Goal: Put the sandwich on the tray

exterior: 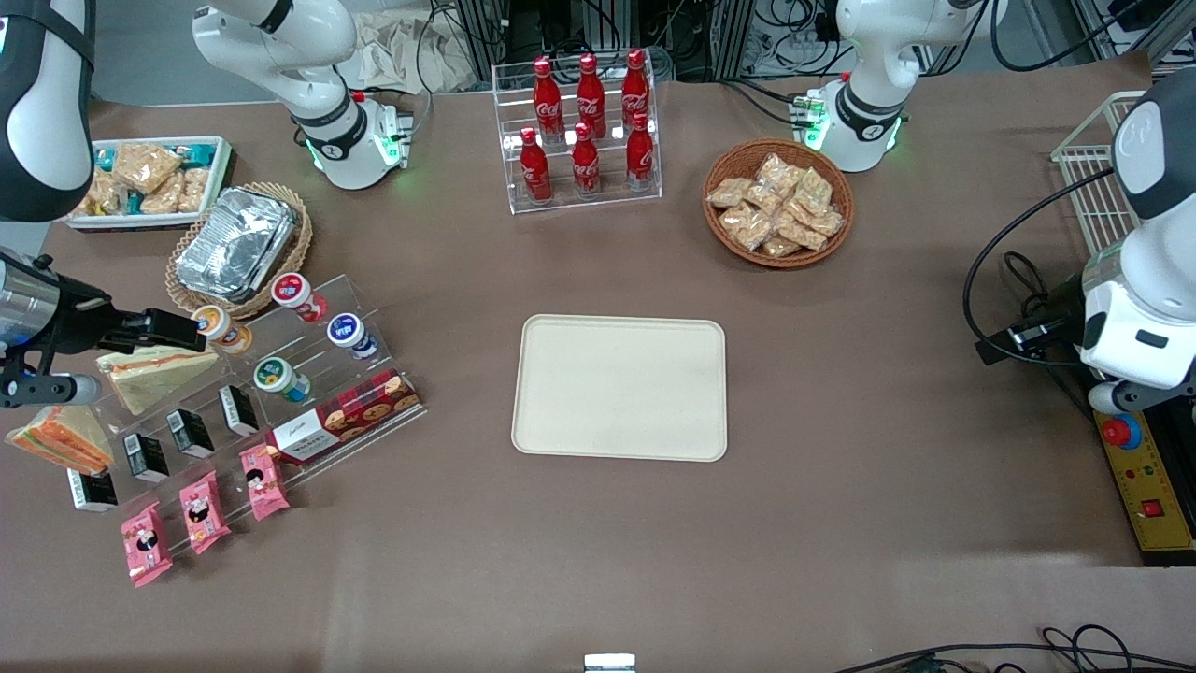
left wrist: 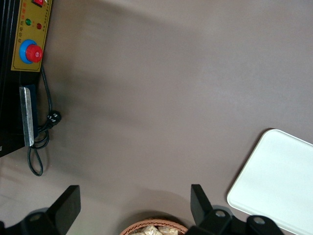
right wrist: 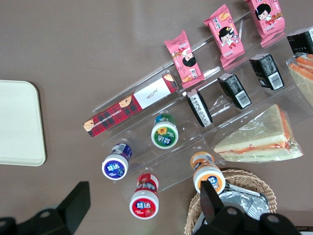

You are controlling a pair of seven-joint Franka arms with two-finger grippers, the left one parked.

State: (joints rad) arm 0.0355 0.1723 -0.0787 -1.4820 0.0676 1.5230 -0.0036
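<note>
My right gripper grips the orange-layered sandwich by its flat bread sides next, to set it on the cream tray (exterior: 619, 387) (right wrist: 20, 123).
The sandwich (exterior: 61, 437), with bright orange, green and white layers, lies at the working arm's end of the table, on the acrylic stand; only its edge shows in the right wrist view (right wrist: 304, 68). A paler wedge sandwich (exterior: 154, 369) lies on the stand, farther from the front camera, and also shows in the right wrist view (right wrist: 259, 137). The cream tray (exterior: 619, 387) lies bare at the table's middle and shows in the right wrist view (right wrist: 19, 122). My right gripper (exterior: 185, 334) hovers open and empty above the stand's yoghurt pots, over the red-lidded pot (right wrist: 145, 201), with its two fingers wide apart in the right wrist view (right wrist: 142, 203).
The acrylic stand (exterior: 308, 374) holds pots, black cartons, a cookie box (exterior: 341, 416) and pink packets. A basket of foil containers (exterior: 238, 245) and a white snack bin (exterior: 149, 182) stand close by. A cola rack (exterior: 584, 131) and a snack basket (exterior: 777, 203) stand farther back.
</note>
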